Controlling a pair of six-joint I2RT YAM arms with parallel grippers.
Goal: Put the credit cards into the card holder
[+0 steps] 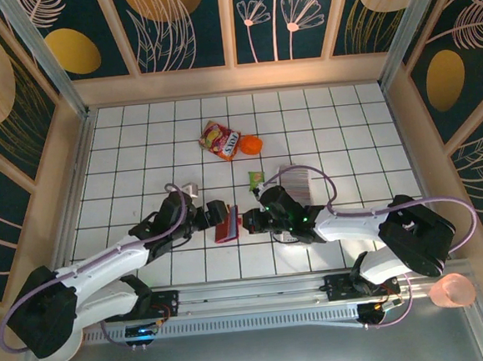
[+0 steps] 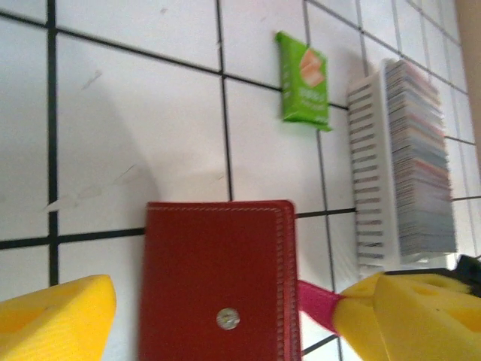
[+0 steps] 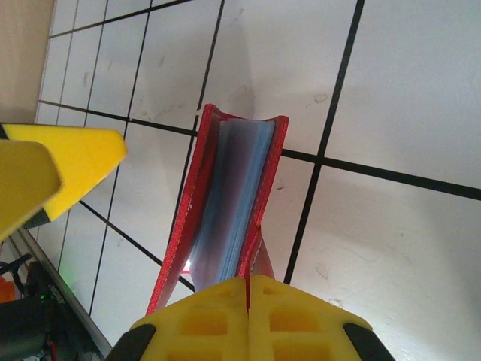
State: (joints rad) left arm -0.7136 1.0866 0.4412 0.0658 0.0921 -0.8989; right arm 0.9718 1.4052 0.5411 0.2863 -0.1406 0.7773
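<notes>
My right gripper needs to keep holding the holder and move about 4 cm down and about 3 cm outward before letting go, because its covers are only narrowly parted and the holder would end half-shut on the tiles if I opened now.
The red card holder [image 2: 218, 278] stands on its edge on the white tiles, its snap stud facing the left wrist camera. My left gripper [image 2: 240, 301] is open, one yellow finger on each side of the holder and neither touching it. My right gripper [image 3: 248, 282] is shut on the card holder's [image 3: 225, 188] pink-red snap tab [image 2: 319, 301]. Between the holder's red covers I see bluish-grey inner pockets. The credit cards [image 2: 425, 165] stand packed in a long white tray [image 2: 368, 173] beyond the holder. From above, both grippers meet at the card holder [image 1: 226, 225] in the middle front of the table.
A small green packet [image 2: 304, 79] lies beside the tray's far end. A red-and-yellow snack packet [image 1: 220, 140] and an orange object [image 1: 250, 145] lie farther back. A pink cup [image 1: 453, 291] sits off the table at the front right. Wooden walls ring the tiled floor.
</notes>
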